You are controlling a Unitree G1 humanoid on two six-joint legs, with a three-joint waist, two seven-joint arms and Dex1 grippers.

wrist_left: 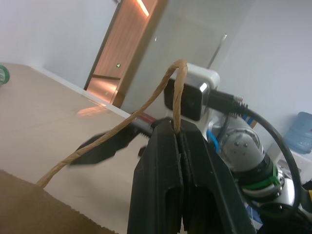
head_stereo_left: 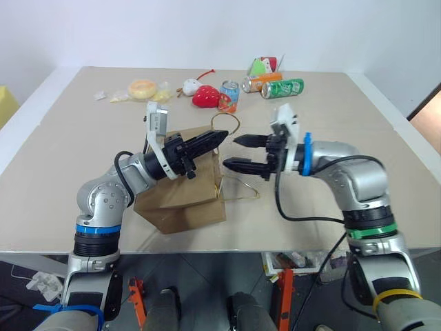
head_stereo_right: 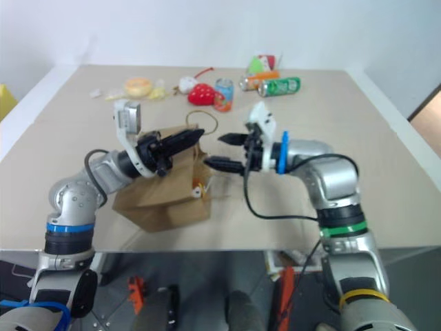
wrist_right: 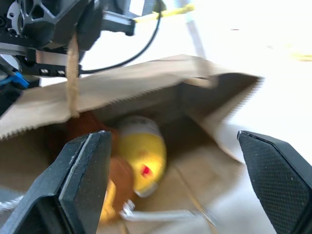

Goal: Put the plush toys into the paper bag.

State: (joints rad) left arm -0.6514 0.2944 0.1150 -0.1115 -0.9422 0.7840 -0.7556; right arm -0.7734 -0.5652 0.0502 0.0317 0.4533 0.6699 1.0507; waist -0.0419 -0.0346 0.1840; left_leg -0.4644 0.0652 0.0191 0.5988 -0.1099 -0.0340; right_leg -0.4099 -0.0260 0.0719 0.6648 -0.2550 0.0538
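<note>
The robot's right gripper needs to grab the paper bag by its loose cord handle next, so that the bag stands open for the plush toys.
The brown paper bag [head_stereo_left: 180, 200] lies on its side on the table's near half, its mouth facing my right gripper. My left gripper [head_stereo_left: 219, 138] is shut on one tan cord handle [wrist_left: 176, 83] and holds the bag's upper lip raised. My right gripper [head_stereo_left: 231, 152] hangs open just outside the mouth with nothing between its fingers. In the right wrist view the white-and-yellow egg plush [wrist_right: 141, 161] and the brown monkey [wrist_right: 90, 129] lie inside the bag [wrist_right: 146, 80], between that gripper's spread fingers [wrist_right: 83, 180]. The bag's other handle [head_stereo_left: 242, 190] lies loose on the table.
Along the table's far side lie a red strawberry plush [head_stereo_left: 204, 96], a small white toy [head_stereo_left: 189, 87], a yellow round item in wrapping [head_stereo_left: 142, 88], a blue can [head_stereo_left: 229, 92], a green can [head_stereo_left: 282, 88] and an orange can [head_stereo_left: 259, 83].
</note>
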